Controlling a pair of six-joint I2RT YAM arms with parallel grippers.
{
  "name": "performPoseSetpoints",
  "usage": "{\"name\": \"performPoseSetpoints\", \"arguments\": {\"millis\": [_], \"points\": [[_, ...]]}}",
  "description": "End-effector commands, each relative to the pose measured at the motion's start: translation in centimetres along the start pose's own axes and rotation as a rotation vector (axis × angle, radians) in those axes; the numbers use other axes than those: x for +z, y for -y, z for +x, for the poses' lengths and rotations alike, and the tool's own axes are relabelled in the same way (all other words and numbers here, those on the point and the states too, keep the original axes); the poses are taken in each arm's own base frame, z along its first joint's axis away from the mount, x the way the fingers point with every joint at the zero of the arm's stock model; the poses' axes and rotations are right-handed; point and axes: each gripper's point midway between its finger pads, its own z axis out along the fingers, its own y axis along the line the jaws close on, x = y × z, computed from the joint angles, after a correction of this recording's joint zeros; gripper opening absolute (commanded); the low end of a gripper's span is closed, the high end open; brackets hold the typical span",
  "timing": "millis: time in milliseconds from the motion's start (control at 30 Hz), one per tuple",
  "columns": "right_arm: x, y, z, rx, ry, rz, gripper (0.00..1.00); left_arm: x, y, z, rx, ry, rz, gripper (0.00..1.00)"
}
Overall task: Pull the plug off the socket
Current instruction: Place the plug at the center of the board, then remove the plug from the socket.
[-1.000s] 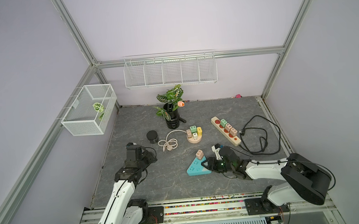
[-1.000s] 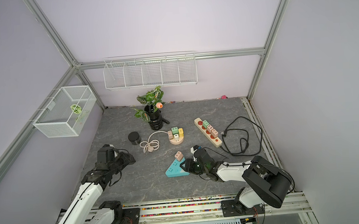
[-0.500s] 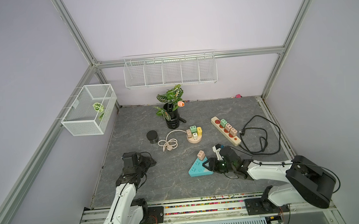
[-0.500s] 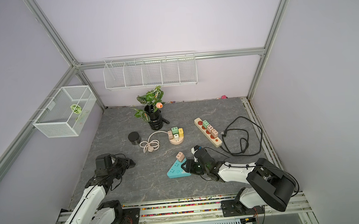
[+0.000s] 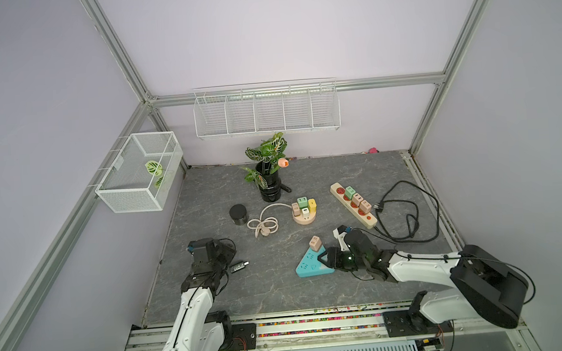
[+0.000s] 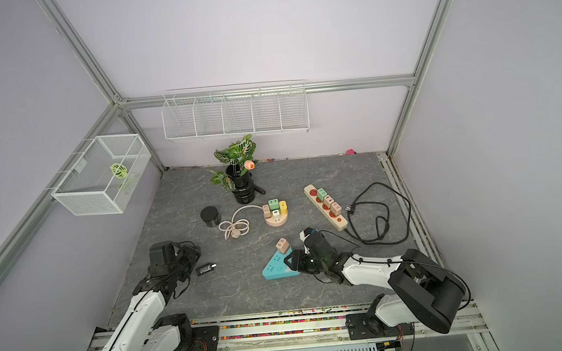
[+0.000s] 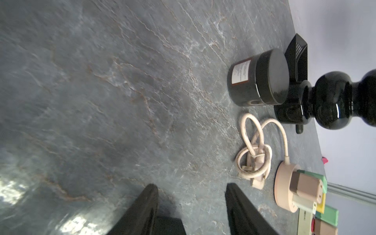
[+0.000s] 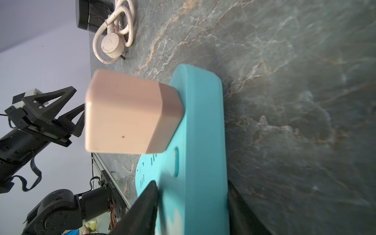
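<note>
The left gripper grabs the pink plug [image 5: 315, 243] across opposite sides of its exposed body next, to pull it off the socket.
A teal triangular socket [image 5: 308, 266] [image 6: 276, 270] [image 8: 199, 132] lies flat on the grey table. A pink plug [image 5: 315, 243] [image 6: 281, 244] [image 8: 126, 116] stands seated in its far corner. My right gripper [image 5: 322, 259] [image 6: 290, 262] [image 8: 192, 183] is shut on the socket's near right edge, one finger on top and one underneath. A small black plug [image 5: 239, 266] [image 6: 206, 269] lies loose on the table just right of my left gripper [image 5: 226, 258] [image 6: 191, 261] [image 7: 191, 186]. That gripper is low over the table at the front left, open, with the end of the black plug between its fingers.
A round pink socket [image 5: 304, 217] with several coloured plugs and a coiled cream cord [image 5: 266, 221] sit mid-table. A beige power strip [image 5: 352, 205] with a black cable [image 5: 407, 215] lies at the right. A black jar [image 5: 238, 214] and a plant vase [image 5: 268, 187] stand behind.
My left arm dropped and drew back toward the front left, then its jaws opened; the black plug now lies on the table beside it. The right gripper stays on the teal socket.
</note>
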Motion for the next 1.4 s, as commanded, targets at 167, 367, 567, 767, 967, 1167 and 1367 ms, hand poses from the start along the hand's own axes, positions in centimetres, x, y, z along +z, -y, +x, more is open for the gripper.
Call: {"name": "performPoseSetpoints", "arguments": {"millis": [167, 367, 567, 767, 967, 1167, 1367], "points": [[0.2, 3.5, 2.2, -0.051, -0.082, 0.124, 0.5, -2.9, 3.9, -1.2, 0.139, 0.041, 0.15, 0.6], [1.0, 2.0, 2.6, -0.089, -0.128, 0.072, 0.47, -4.2, 9.2, 1.6, 0.393, -0.091, 0.273, 0.56], [2.0, 0.7, 3.0, -0.112, -0.155, 0.048, 0.45, -5.8, 14.1, 6.6, 0.696, -0.174, 0.353, 0.49], [2.9, 0.3, 3.1, -0.113, -0.155, 0.05, 0.43, -4.9, 15.2, 11.8, 0.866, -0.324, 0.342, 0.44], [3.6, 0.1, 3.6, -0.107, -0.179, 0.044, 0.43, -4.0, 15.5, 17.1, 0.956, -0.479, 0.354, 0.52], [3.7, 0.0, 3.6, -0.108, -0.177, 0.043, 0.42, -2.5, 14.9, 19.7, 0.973, -0.557, 0.316, 0.57], [3.8, 0.0, 3.8, -0.111, -0.182, 0.044, 0.42, -1.9, 14.8, 20.5, 0.959, -0.589, 0.314, 0.53]]}}
